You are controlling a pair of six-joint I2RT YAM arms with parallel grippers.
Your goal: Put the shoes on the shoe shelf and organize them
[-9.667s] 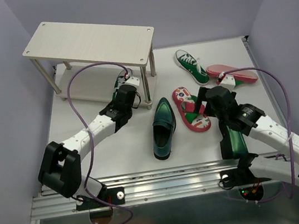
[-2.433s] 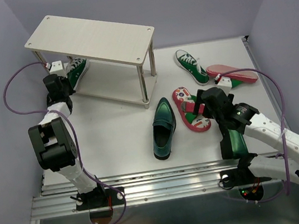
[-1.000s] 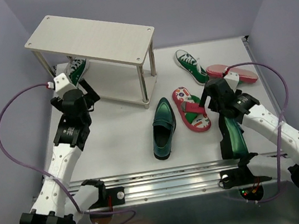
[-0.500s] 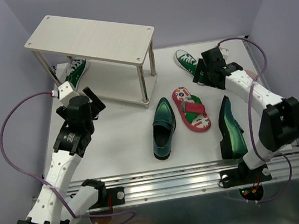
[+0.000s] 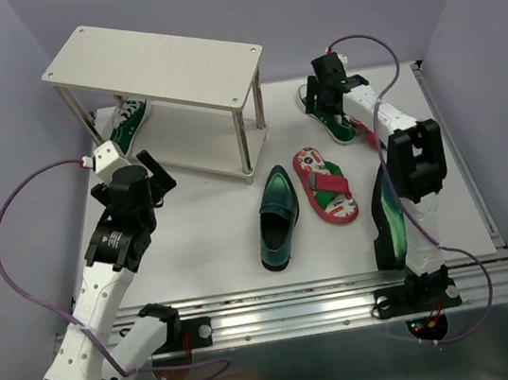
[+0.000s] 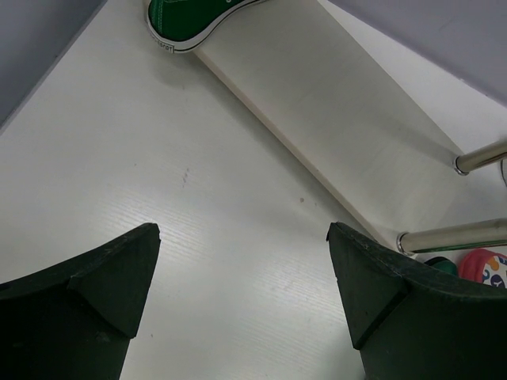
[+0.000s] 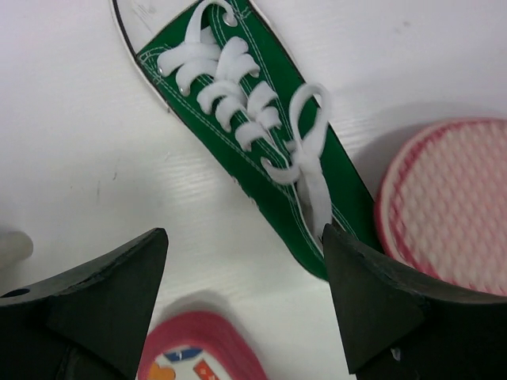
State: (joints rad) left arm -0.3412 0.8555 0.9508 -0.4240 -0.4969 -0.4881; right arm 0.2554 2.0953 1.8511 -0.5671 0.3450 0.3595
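Observation:
My right gripper's fingers are wide open at the second green sneaker's heel [image 5: 344, 133] [image 7: 339, 229]. The second green sneaker would stay on the tabletop if I lifted my right gripper now.
The shoe shelf [image 5: 154, 66] stands at the back left. One green sneaker [image 5: 132, 119] lies at the left end of its lower board [image 6: 333, 119], heel [image 6: 190, 20] toward my left gripper. That gripper [image 5: 133, 170] hangs open and empty over bare table in front of it [image 6: 244, 261]. My right gripper [image 5: 325, 103] is open low over the second green sneaker [image 7: 253, 134], its right fingertip [image 7: 380, 309] at the shoe's heel end. A red flip-flop [image 5: 325, 184] lies face up; the other shows its pink sole [image 7: 451, 206]. Two dark green loafers [image 5: 277, 217] [image 5: 388, 222] lie nearer.
The shelf's silver legs [image 6: 451, 237] stand at its two ends, one pair behind my left gripper, the other well to its right. My right arm stretches up the table's right side, over the right loafer and the upturned flip-flop. Lilac walls close in the table on the left, back and right.
My right arm has swung from beside the face-up flip-flop to the back, over the sneaker, its jaws narrowing a little. The left arm drew back slightly from the shelf.

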